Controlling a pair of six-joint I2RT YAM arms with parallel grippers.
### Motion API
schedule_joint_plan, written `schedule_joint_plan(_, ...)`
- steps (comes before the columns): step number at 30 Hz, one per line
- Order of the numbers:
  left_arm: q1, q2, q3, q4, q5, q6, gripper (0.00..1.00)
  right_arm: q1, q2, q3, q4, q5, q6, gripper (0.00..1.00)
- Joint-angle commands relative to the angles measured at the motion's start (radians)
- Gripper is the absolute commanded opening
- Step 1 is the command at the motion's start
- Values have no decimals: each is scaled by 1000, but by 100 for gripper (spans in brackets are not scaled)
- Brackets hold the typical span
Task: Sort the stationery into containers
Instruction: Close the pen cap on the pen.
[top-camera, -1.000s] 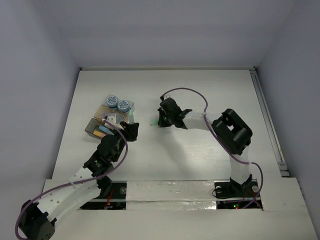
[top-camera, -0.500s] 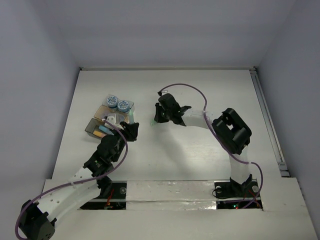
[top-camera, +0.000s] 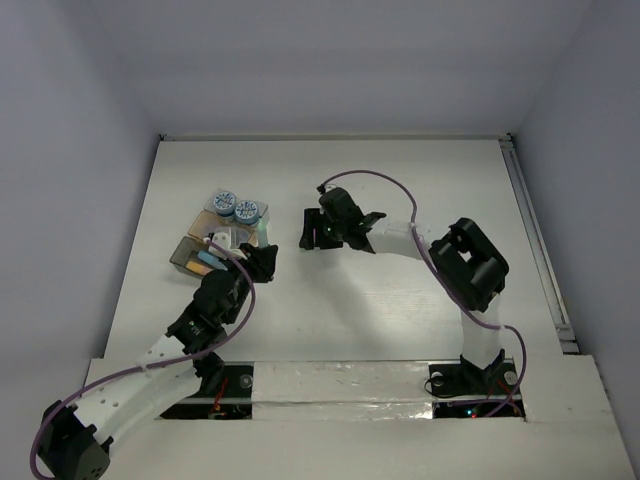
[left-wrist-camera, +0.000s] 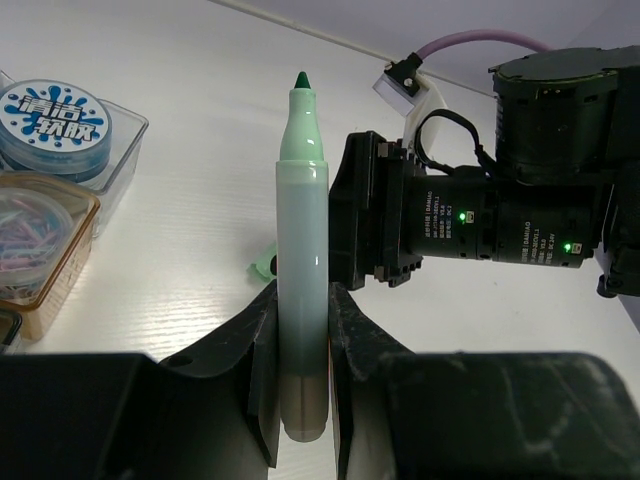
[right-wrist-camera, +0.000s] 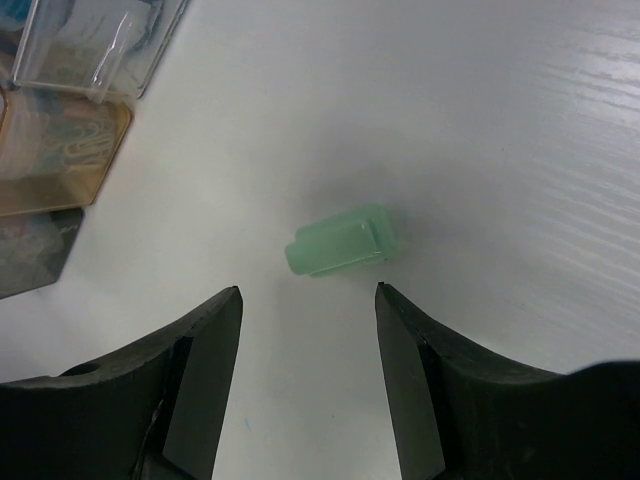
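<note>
I will next pinch the sides of the green cap near its closed end with my right gripper. The cap's opening stays free to cap the marker (left-wrist-camera: 302, 200).
My left gripper (left-wrist-camera: 302, 300) is shut on a pale green marker (left-wrist-camera: 302, 200) with no cap, its dark tip pointing away. In the top view the left gripper (top-camera: 262, 262) sits just right of the three see-through containers (top-camera: 195, 255). My right gripper (right-wrist-camera: 308, 290) stands open, low over the table. A small green cap (right-wrist-camera: 343, 240) lies free on the table just beyond its fingertips, touching neither finger. In the left wrist view the green cap (left-wrist-camera: 262, 265) peeks out beside the marker. In the top view the right gripper (top-camera: 308, 232) hides it.
Two round blue-topped tubs (top-camera: 224, 202) (top-camera: 246, 211) sit in the far box (top-camera: 237, 218). A brownish tub of coloured clips (left-wrist-camera: 35, 250) stands close to my left fingers. The right arm's black wrist (left-wrist-camera: 470, 230) is to the right of the marker. A box corner (right-wrist-camera: 70, 100) shows at upper left.
The right gripper has gone from shut to open and shifted slightly left. The green cap now lies loose below it. The left arm has not moved.
</note>
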Motion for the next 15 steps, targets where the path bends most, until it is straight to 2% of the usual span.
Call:
schedule_joint_plan(1,6,-19,-7,43,3,9,0,7,27,58,-8,-45,29,62)
schedule_joint_plan(10,6,-39,-12,42,4,7,0,7,133,180,-83,0,4,62)
schedule_joint_plan(15,6,-44,-13,40,0,5,0,16,161,214,-130,40,-16,57)
